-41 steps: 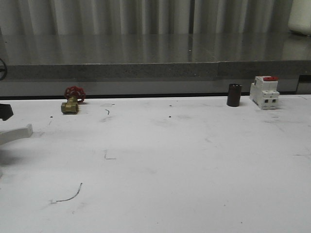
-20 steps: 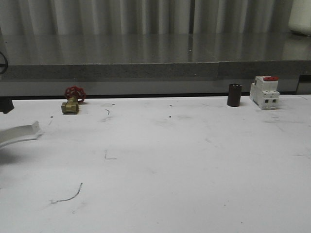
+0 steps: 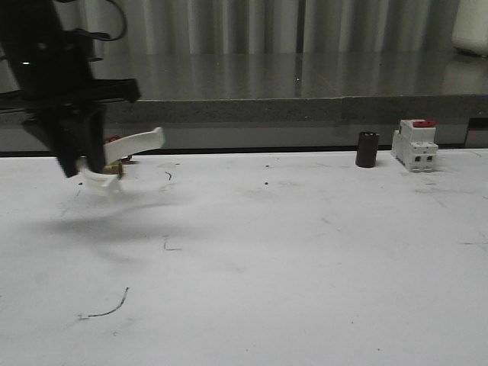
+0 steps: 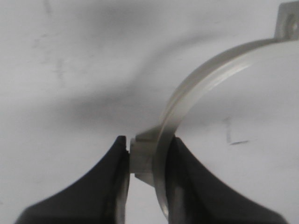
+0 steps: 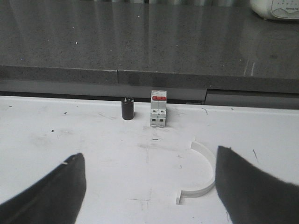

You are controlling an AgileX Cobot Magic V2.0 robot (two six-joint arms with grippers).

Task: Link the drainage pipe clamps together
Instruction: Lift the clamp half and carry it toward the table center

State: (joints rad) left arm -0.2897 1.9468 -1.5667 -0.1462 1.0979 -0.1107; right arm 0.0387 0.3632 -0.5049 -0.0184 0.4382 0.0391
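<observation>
My left gripper should keep holding the white clamp and move it about 10 cm toward the table center and about 7 cm down before letting go. The clamp is above the white table and would drop if I opened now.
My left gripper (image 3: 85,164) hangs above the table's far left, shut on one white drainage pipe clamp (image 3: 136,142); its free end sticks out to the right. In the left wrist view the black fingers (image 4: 184,175) pinch the side nub of that curved clamp (image 4: 205,81), gripper (image 4: 148,158). A second white half-ring clamp (image 5: 204,179) lies flat on the table in the right wrist view, just inside the right finger (image 5: 254,196). My right gripper (image 5: 149,189) stands open above the table with nothing between its fingers.
A brass valve with a red handwheel (image 3: 114,162) sits partly behind the left gripper. At the back right stand a black cylinder (image 3: 367,149) and a white breaker with a red top (image 3: 415,143). A grey ledge (image 3: 244,110) runs along the table's far edge.
The left arm has swung in from the left edge and risen, carrying the clamp up and rightward to in front of the valve. Nothing else moved.
</observation>
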